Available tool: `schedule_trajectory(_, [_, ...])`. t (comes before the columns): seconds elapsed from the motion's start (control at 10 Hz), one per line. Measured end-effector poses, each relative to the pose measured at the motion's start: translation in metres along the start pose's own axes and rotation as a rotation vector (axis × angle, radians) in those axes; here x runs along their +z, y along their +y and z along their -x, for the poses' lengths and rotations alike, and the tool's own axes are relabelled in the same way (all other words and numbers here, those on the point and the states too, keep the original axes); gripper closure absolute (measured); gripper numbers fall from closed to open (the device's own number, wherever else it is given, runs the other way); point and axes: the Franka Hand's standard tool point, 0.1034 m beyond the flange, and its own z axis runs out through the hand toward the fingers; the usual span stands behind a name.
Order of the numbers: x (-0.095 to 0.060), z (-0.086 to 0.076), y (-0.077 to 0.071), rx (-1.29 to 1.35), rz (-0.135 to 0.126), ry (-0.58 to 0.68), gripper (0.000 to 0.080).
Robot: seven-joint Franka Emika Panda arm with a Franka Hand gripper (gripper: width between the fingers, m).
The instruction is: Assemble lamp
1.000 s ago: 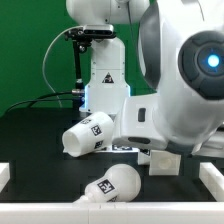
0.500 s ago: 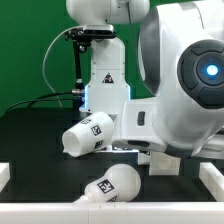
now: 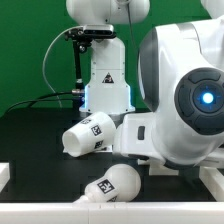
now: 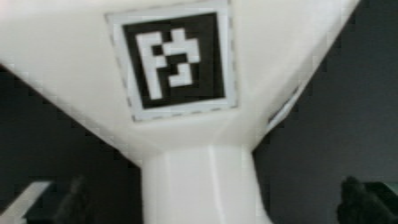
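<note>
My gripper should close on the white lamp base now. Its dark fingers are beside the stem of the lamp base, so they would hold the lamp base.
In the wrist view the white lamp base fills the frame, with a black-and-white tag on its flat part, and it narrows to a stem. My gripper is open, with one dark finger on each side of the stem and a gap between each finger and the stem. In the exterior view the tapered shade lies on its side on the black table, and the rounded bulb lies nearer the front. There my arm hides the gripper and most of the base.
A white robot pedestal with a black camera mount stands at the back before a green backdrop. Low white rails run along the table's edge at the exterior view's left and along the front. Cables run at the back on that left side.
My arm has moved lower, and now covers more of the base part that showed beneath it. The shade and bulb have not moved.
</note>
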Motion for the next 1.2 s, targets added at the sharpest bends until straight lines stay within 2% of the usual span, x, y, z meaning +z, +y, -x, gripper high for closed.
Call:
schedule_trajectory(0.3, [0.004, -0.001, -0.003, -0.006, 0.0, -0.002, 0.0101])
schedule_trajectory(0.5, [0.004, -0.001, -0.003, -0.006, 0.0, -0.002, 0.0128])
schedule_trajectory(0.6, [0.004, -0.001, -0.003, -0.006, 0.0, -0.002, 0.0273])
schedule_trajectory(0.7, [0.004, -0.001, -0.003, -0.006, 0.0, -0.002, 0.0343])
schedule_trajectory(1.0, [0.002, -0.001, -0.002, -0.005, -0.002, 0.0, 0.0343])
schedule_trajectory(1.1, [-0.009, 0.004, 0.0, -0.003, -0.035, -0.004, 0.0343])
schedule_trajectory(1.2, [-0.026, 0.011, 0.002, 0.007, -0.101, 0.004, 0.0343])
